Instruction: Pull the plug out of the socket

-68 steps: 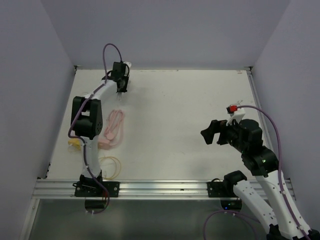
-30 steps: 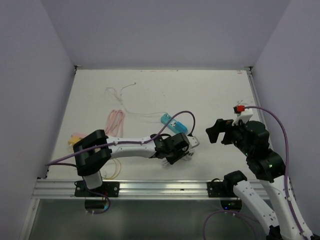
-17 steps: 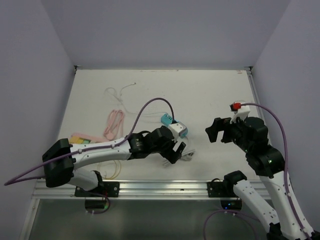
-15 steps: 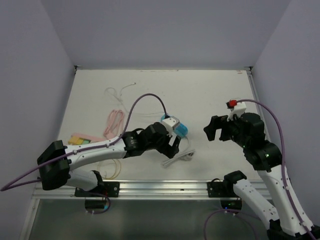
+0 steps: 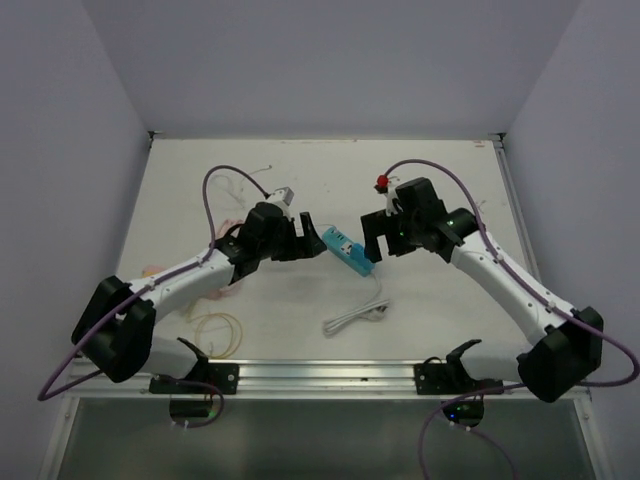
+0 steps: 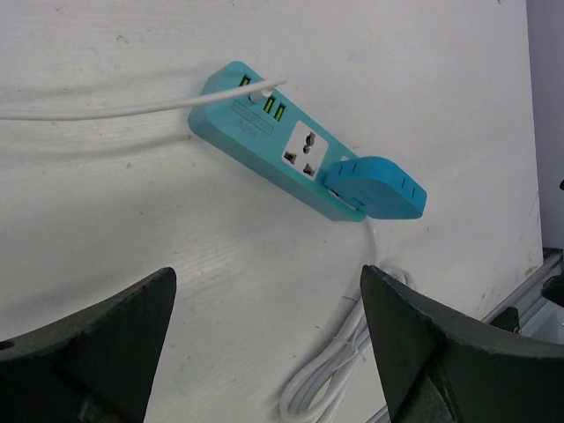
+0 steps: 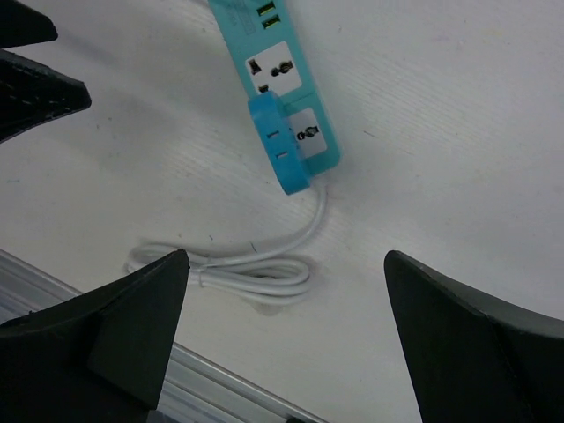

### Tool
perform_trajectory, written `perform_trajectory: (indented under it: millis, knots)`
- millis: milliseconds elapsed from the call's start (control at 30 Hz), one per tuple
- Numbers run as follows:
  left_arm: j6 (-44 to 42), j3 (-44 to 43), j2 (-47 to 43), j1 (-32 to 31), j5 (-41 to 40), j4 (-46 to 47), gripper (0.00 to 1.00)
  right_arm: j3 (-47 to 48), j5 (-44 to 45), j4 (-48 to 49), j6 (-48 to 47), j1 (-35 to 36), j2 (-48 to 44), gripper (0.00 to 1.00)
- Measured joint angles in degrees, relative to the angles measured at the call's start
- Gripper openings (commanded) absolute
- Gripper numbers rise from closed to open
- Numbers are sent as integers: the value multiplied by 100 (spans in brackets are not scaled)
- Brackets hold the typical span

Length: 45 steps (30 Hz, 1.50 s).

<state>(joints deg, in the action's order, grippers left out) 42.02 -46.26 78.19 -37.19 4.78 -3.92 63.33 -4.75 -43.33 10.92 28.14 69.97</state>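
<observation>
I should next pull the blue plug off the socket, my right gripper grabbing its protruding body across its flat sides.
A teal socket strip lies flat on the white table. A blue plug sits in its end outlet, and the strip's white cord runs to a coiled bundle. My left gripper hovers open just left of the strip, holding nothing. From the right side my right gripper hangs open above the plug end, also empty. A thin white cable is plugged into the strip's far end.
A yellow band loop lies at the front left, near the aluminium rail. Thin white cable trails across the back left. Lilac walls close in on the left, back and right.
The left arm swung from the cord bundle near the front up to the strip's left side, and its jaws opened. The right arm reached forward from the right edge to the strip.
</observation>
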Motion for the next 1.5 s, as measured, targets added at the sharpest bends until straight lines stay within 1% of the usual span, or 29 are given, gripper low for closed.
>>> perform_trajectory:
  millis: [33,100,200,233,367,500,600,733,800,833,867,933,1133,1267,1333,1500]
  knots:
    - [57,4,83,85,81,61,88,127,87,28,-46,129,234,92]
    - [160,26,234,190,195,179,88,308,227,94,-142,341,632,88]
    - [396,155,435,203,334,435,85,470,413,146,-297,498,1132,80]
    - [485,229,492,201,365,549,82,527,448,144,-354,527,1309,75]
    - [931,461,796,195,426,896,76,702,564,166,-564,603,1899,68]
    - [1268,457,1185,195,413,1185,69,726,555,227,-662,632,2116,61]
    - [1497,356,1512,195,396,1410,63,758,518,282,-691,636,2190,55]
    - [1738,103,1934,195,367,1727,53,769,461,437,-686,636,2264,49]
    - [1878,52,2083,195,348,1945,52,769,372,494,-678,636,2264,47]
    - [1958,44,2140,192,334,2041,51,769,350,529,-664,636,2264,45]
    - [2017,42,2184,190,317,2114,48,769,319,562,-660,636,2264,44]
    - [2155,39,2260,164,225,2240,47,756,249,614,-612,636,2264,41]
    - [2363,-107,2481,-28,-98,2476,45,634,153,846,-448,636,2264,38]
    - [2446,-192,2638,-166,-219,2671,44,516,160,922,-387,636,2264,37]
    - [2492,-208,2699,-225,-295,2710,41,461,170,957,-382,636,2264,38]
    - [2551,-219,2872,-297,-420,2774,40,361,234,984,-387,636,2264,40]
